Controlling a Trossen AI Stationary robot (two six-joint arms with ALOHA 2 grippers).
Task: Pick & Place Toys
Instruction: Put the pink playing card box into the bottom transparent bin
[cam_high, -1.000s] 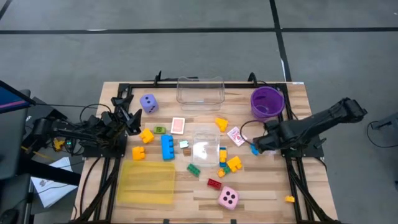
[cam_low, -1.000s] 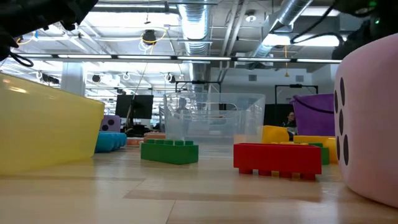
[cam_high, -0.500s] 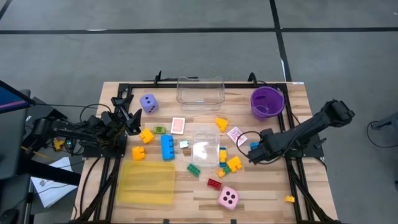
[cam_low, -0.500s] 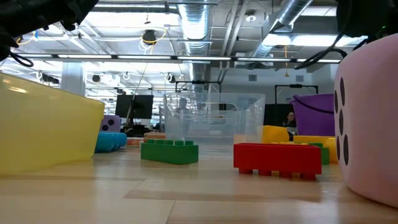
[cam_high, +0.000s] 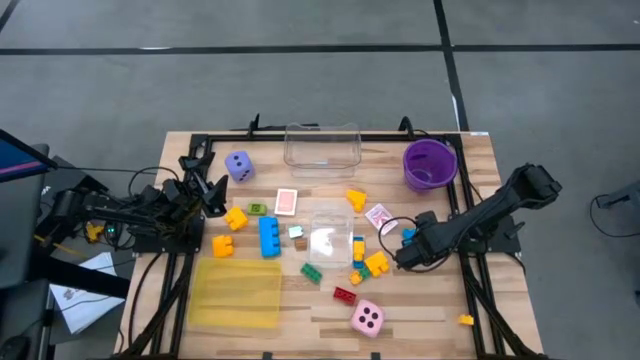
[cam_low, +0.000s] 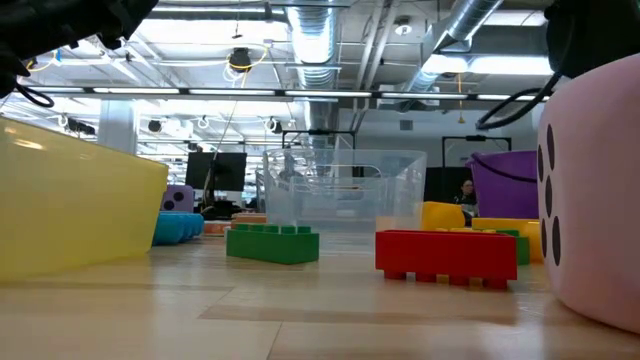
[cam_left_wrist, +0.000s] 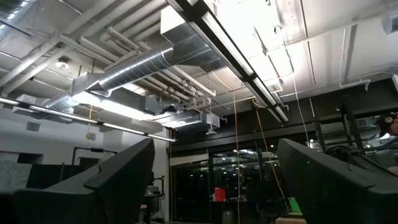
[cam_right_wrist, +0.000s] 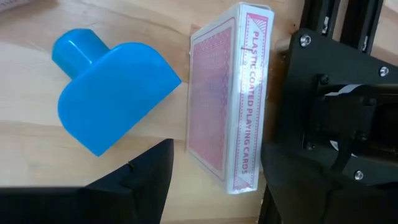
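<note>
My right gripper's fingers stand on either side of the pack's near end (cam_right_wrist: 233, 174), so it is now time to close my right gripper. Closing now would catch the pack.
Toys lie scattered on the wooden table: a yellow brick (cam_high: 377, 263), a pink die (cam_high: 368, 318), a blue brick (cam_high: 269, 237), a purple die (cam_high: 239, 165) and a patterned card (cam_high: 379, 216). My right gripper (cam_high: 402, 256) points steeply down beside a small blue shape (cam_high: 408, 235). In the right wrist view the blue shape (cam_right_wrist: 112, 93) lies flat, and a red pack of playing cards (cam_right_wrist: 217, 99) rests tilted on one long edge. My right gripper (cam_right_wrist: 217, 186) has its fingers apart on either side of the pack's near end. My left gripper (cam_high: 205, 185) waits open at the left edge, pointing up. My right gripper comes at the pack from above, its fingers along the pack's length. Bare wood shows between one finger (cam_right_wrist: 146, 180) and the pack's patterned face (cam_right_wrist: 208, 124). Whether the other finger (cam_right_wrist: 286, 186) touches the pack's lettered side (cam_right_wrist: 249, 124) I cannot tell.
Two clear boxes stand at the back (cam_high: 322, 147) and in the middle (cam_high: 328, 238). A yellow tray (cam_high: 238, 295) lies near left and a purple bowl (cam_high: 429, 163) far right. A black frame part (cam_right_wrist: 336, 81) with screws stands right beside the pack.
My right gripper has sunk toward the table, moved toward the near edge and a little left, and tipped further downward. Its opening looks the same. The toys have stayed where they were.
</note>
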